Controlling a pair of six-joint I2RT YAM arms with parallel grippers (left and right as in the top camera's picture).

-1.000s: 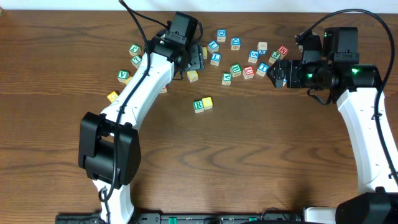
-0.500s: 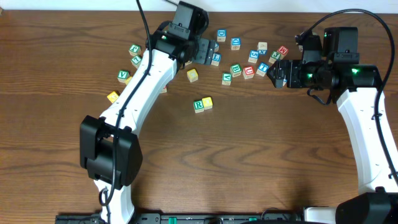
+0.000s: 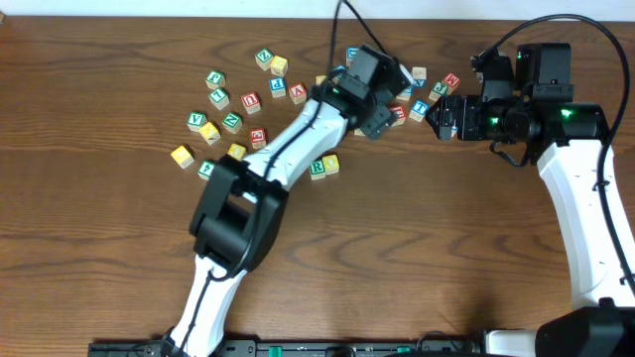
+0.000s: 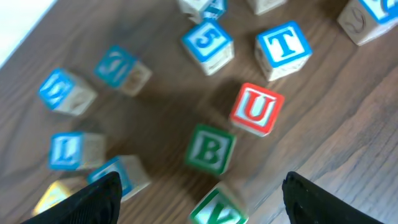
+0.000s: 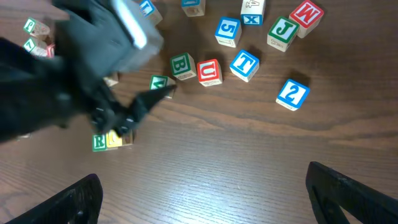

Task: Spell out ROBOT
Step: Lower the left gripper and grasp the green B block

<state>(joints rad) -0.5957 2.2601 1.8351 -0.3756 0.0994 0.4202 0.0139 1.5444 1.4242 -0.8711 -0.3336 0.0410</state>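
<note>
My left gripper should next grab the green-framed B cube [image 4: 211,149] by opposite sides on either side of its letter, keeping B readable, to spell out ROBOT.
The green-framed R cube [image 3: 317,168] stands mid-table with a yellow-faced cube [image 3: 331,163] touching its right side; the right wrist view has the same R [image 5: 99,142] and yellow cube [image 5: 114,139]. My left gripper [image 4: 202,182] is open and hovers over the back cluster, above the green-framed B cube [image 4: 210,149]. A red U [image 4: 256,109] and the blue-framed T [image 4: 283,50] lie just beyond the B. From overhead the left gripper [image 3: 381,117] hides the B, while the T [image 3: 420,106] shows. My right gripper [image 5: 205,183] is open over bare wood, with nothing between its fingers.
Several other letter cubes are scattered along the back, among them a blue 5 [image 5: 227,31], a green J [image 5: 283,31], a red M [image 5: 306,14] and a blue 2 [image 5: 291,93]. More cubes, some yellow [image 3: 208,131], lie at the back left. The green-framed B cube sits below the left fingers.
My left arm has swung right from the back-left cubes to the cluster by the B, U and T, uncovering cubes at the left. The right arm has not moved.
</note>
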